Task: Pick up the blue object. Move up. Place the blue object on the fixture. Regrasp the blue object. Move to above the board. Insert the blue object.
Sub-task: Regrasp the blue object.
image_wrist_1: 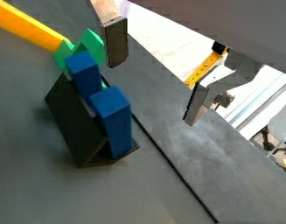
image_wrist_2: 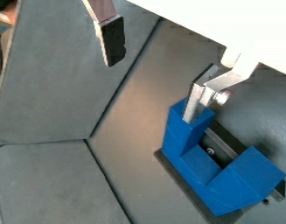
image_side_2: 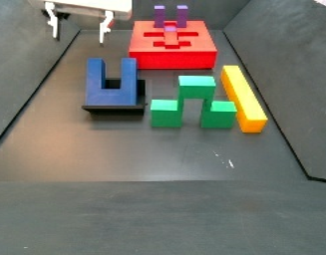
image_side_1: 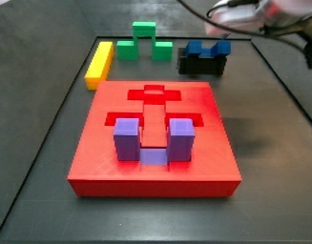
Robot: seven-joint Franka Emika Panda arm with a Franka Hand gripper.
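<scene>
I will grip the blue object by one upright prong point(image_side_1: 220, 48) next. Then my gripper can carry it over to be inserted into the board point(image_side_1: 152, 181).
The blue object point(image_side_2: 111, 79), a deep-blue U-shaped block, rests on the dark fixture point(image_side_2: 115, 107). It shows in both wrist views point(image_wrist_1: 108, 109) point(image_wrist_2: 209, 164) and in a side view point(image_side_1: 207, 47) on the fixture point(image_side_1: 203, 66). My gripper point(image_side_2: 80, 30) is open and empty, raised beside and beyond the blue object; it is blurred in a side view point(image_side_1: 238, 16). In both wrist views the gripper point(image_wrist_1: 156, 87) point(image_wrist_2: 156, 85) holds nothing between its fingers point(image_wrist_1: 115, 44). One finger point(image_wrist_2: 207, 98) shows close over a prong of the blue object. The red board point(image_side_1: 152, 181) lies flat nearby point(image_side_2: 205, 55).
A purple U-shaped block point(image_side_1: 152, 143) stands in a recess of the board. Green blocks point(image_side_2: 192, 102) point(image_side_1: 148, 40) and a yellow bar point(image_side_2: 242, 97) point(image_side_1: 99, 62) lie beside the fixture. Raised dark walls edge the floor.
</scene>
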